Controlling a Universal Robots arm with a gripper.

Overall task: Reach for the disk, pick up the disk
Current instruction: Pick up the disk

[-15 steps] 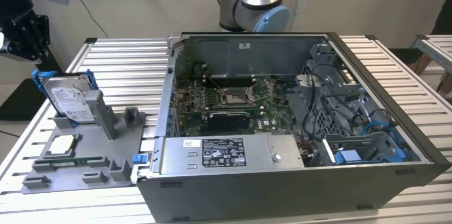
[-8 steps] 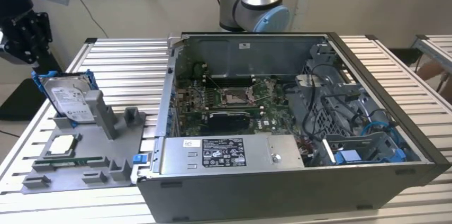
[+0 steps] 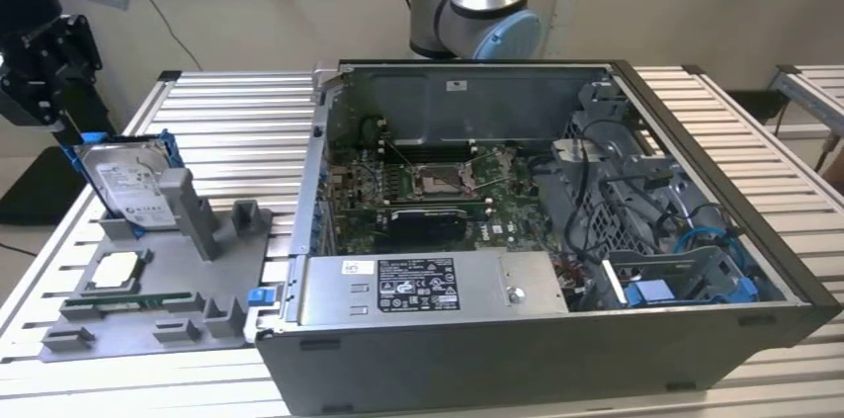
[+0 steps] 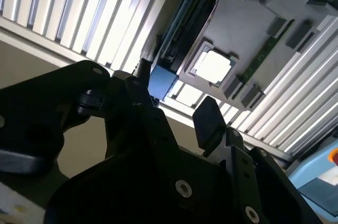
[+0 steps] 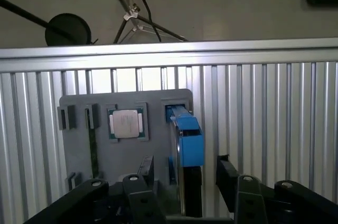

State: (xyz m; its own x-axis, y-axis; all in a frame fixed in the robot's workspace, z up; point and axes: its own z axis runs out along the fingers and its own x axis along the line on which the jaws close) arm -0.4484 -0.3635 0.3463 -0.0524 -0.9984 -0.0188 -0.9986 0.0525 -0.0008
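The grey holder's slots and post (image 3: 189,212) crowd the disk's lower end, so the gripper should next grab the disk by its loose upper end (image 3: 119,153), across the disk's flat sides.
The disk (image 3: 126,181) is a silver-grey hard drive with a white label and blue side rails. It stands tilted on its edge in a grey holder (image 3: 198,270) at the exterior view's left. My black gripper (image 3: 53,92) hangs just above and beside the disk's upper end. Both wrist views show the disk edge-on, as the disk's blue rail (image 5: 188,139) and the disk's dark edge (image 4: 187,26). The gripper (image 5: 185,187) is open, its fingers (image 5: 227,176) spread wider than the disk, which lies in line with the gap. The gripper (image 4: 174,97) touches nothing.
The holder also carries a small square silver chip (image 3: 117,268) (image 5: 125,123) (image 4: 214,65) and a green memory stick (image 3: 126,300). An open computer case (image 3: 528,240) stands beside the holder on the slatted metal table (image 3: 237,112). The arm's base (image 3: 475,13) rises behind the case.
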